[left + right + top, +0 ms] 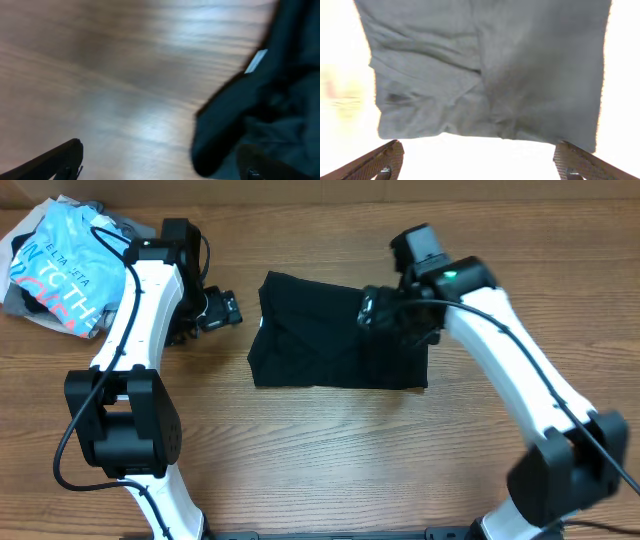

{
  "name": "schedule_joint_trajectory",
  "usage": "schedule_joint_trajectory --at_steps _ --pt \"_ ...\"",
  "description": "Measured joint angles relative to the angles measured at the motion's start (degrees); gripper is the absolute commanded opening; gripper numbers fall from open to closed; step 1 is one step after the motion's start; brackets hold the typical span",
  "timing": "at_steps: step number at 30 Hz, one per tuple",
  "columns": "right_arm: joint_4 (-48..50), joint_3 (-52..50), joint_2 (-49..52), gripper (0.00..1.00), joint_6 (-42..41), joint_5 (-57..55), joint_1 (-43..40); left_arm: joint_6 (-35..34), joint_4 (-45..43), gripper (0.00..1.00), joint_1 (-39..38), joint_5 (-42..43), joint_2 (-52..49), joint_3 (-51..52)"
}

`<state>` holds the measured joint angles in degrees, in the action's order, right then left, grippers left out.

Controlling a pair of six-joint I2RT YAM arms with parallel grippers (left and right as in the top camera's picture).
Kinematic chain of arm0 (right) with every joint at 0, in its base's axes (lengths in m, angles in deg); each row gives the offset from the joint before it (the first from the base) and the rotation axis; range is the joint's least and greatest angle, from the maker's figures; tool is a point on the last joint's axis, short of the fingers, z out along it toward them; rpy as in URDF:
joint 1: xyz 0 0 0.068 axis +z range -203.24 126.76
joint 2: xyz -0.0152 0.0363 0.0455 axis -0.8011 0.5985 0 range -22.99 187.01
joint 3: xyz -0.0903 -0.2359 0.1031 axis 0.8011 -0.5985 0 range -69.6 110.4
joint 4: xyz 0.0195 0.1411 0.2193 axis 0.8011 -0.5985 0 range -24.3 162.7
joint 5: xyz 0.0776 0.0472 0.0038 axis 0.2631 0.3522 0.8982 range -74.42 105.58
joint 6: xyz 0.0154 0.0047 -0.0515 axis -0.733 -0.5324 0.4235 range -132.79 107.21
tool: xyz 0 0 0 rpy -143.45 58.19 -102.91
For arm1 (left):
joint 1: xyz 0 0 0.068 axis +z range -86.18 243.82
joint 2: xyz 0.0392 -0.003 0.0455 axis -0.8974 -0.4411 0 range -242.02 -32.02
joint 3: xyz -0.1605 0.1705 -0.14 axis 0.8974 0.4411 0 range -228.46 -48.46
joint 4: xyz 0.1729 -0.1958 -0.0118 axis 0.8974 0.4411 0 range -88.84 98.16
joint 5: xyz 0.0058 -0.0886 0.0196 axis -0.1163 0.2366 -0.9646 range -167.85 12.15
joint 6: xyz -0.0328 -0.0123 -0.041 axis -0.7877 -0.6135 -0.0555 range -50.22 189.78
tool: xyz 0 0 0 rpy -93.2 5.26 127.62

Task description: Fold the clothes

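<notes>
The left gripper takes hold of the black T-shirt by its near outer edge (219,107) beside the neck label (256,61) next, to fold that side of the T-shirt inward.
The clothes, a black T-shirt (335,335), lie folded into a rough rectangle at the table's middle. My left gripper (226,311) hovers just off the shirt's left edge, open and empty. In the left wrist view the black fabric (280,110) with its small white neck label (256,61) fills the right side, and the left gripper (160,167) has bare wood between its fingers. My right gripper (380,315) stands over the shirt's right part. In the overexposed right wrist view the shirt (490,70) looks grey, and the right gripper (480,165) is open just off its near edge, holding nothing.
A heap of other garments sits at the back left corner: a light blue T-shirt (60,265) with pink and white lettering on top of grey cloth (20,298). The wooden table (330,450) stretches in front of the shirt.
</notes>
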<state>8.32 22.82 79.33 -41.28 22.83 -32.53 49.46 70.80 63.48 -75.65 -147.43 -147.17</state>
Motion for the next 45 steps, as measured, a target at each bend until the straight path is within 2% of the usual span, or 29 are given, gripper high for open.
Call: schedule_joint_trajectory --at_steps 8,21,27,36,45 --pt "-5.0 0.2 -1.6 1.00 0.0 2.2 -1.9 5.4 -6.7 1.00 0.0 9.0 -0.7 3.7" --pt "-7.2 0.2 -1.6 1.00 0.3 3.3 -3.1 13.3 -11.9 1.00 2.0 22.8 -11.0 3.9" --pt "-11.3 0.2 -1.6 1.00 0.7 3.4 -12.4 16.3 -12.3 1.00 1.9 26.5 -11.3 3.9" --pt "-18.5 0.2 -1.6 1.00 6.8 3.3 -26.5 17.4 -16.3 1.00 0.1 33.6 -13.4 2.9" --pt "-18.7 0.2 -1.6 1.00 10.4 3.7 -28.4 17.6 -21.2 1.00 -6.1 39.1 -16.4 0.6"
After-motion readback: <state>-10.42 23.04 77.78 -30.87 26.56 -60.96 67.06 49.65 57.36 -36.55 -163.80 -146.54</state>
